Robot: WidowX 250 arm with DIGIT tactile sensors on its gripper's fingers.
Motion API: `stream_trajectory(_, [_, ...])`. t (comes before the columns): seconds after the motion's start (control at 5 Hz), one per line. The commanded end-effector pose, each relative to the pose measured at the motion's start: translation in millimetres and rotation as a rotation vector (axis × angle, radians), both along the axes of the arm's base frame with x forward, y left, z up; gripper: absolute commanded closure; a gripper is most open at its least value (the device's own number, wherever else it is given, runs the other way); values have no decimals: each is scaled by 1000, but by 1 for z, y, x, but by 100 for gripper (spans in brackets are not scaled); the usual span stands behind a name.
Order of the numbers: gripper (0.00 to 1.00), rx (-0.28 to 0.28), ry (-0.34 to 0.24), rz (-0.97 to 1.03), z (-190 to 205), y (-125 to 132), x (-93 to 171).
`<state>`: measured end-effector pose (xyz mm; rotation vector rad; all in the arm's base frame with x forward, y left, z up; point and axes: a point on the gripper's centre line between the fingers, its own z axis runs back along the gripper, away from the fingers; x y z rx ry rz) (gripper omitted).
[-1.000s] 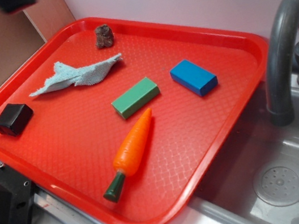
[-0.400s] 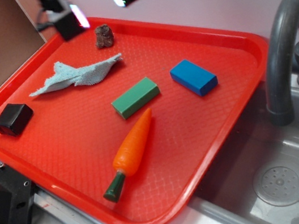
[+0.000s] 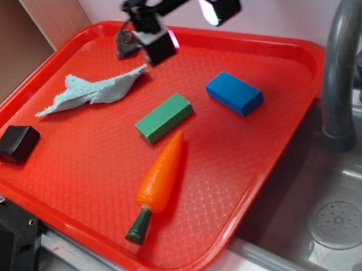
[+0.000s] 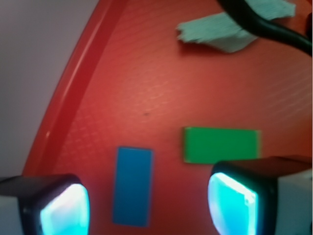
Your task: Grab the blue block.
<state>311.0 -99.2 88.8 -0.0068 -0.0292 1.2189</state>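
Observation:
The robot's gripper will next grab the blue block by its two long sides to lift it off the red tray.
The blue block lies flat on the red tray, right of centre, with the green block just to its left. My gripper hovers open above the tray's far side, well above and behind the blue block. In the wrist view the blue block shows between my two glowing fingertips, nearer the left one, and the green block sits by the right one. Nothing is held.
An orange toy carrot lies near the tray's front. A small black block sits at the left, a pale blue cloth at the back left, a brown lump behind it. A grey tap and sink stand right.
My gripper has swung from the far left corner rightward across the back of the tray, coming over the area behind the blue block. The objects have stayed put.

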Motion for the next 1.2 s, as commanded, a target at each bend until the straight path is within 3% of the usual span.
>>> stream_trajectory(0.0, [0, 23, 29, -28, -18, -8, 5])
stream_trajectory(0.4, [0, 78, 77, -56, -46, -21, 2])
stream_trajectory(0.8, [0, 84, 98, -61, -62, -20, 11])
stream_trajectory(1.0, [100, 89, 88, -57, -63, -20, 10])
